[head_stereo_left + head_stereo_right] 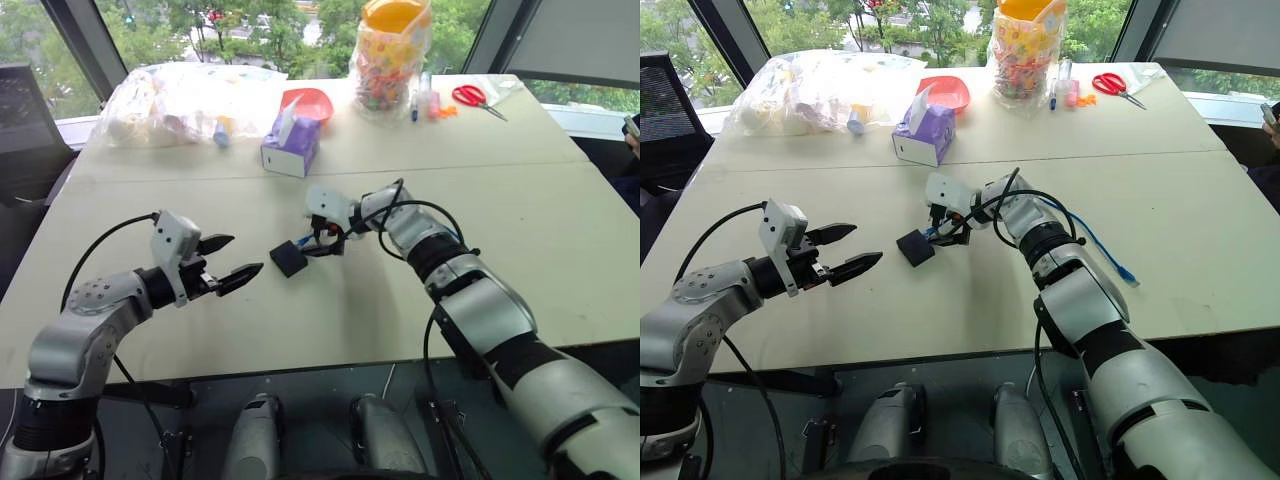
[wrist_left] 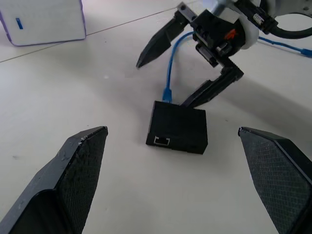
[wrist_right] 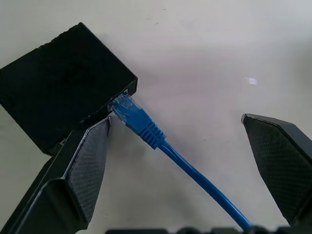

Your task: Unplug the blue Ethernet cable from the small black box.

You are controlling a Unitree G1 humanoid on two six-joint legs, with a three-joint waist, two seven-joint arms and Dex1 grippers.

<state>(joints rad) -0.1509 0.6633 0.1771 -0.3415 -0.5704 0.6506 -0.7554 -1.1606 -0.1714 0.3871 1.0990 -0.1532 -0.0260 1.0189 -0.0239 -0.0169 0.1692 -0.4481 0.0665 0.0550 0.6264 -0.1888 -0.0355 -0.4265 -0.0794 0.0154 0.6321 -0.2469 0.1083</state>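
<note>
The plug's clear tip is inside the box's port, so my right gripper should grab its ribbed blue end, which sticks out.
The small black box lies flat on the pale table, between my two grippers. The blue Ethernet cable is plugged into a port in the box's side, and its cord trails off to the right across the table. My right gripper is open and straddles the plug from above, with one finger close against the box. My left gripper is open too, a short way left of the box and pointing at it; a second, unused port on the box faces it.
A purple tissue box stands behind the black box. Further back are a red bowl, clear plastic bags, a bag of colourful snacks, pens and red scissors. The table's front edge is near.
</note>
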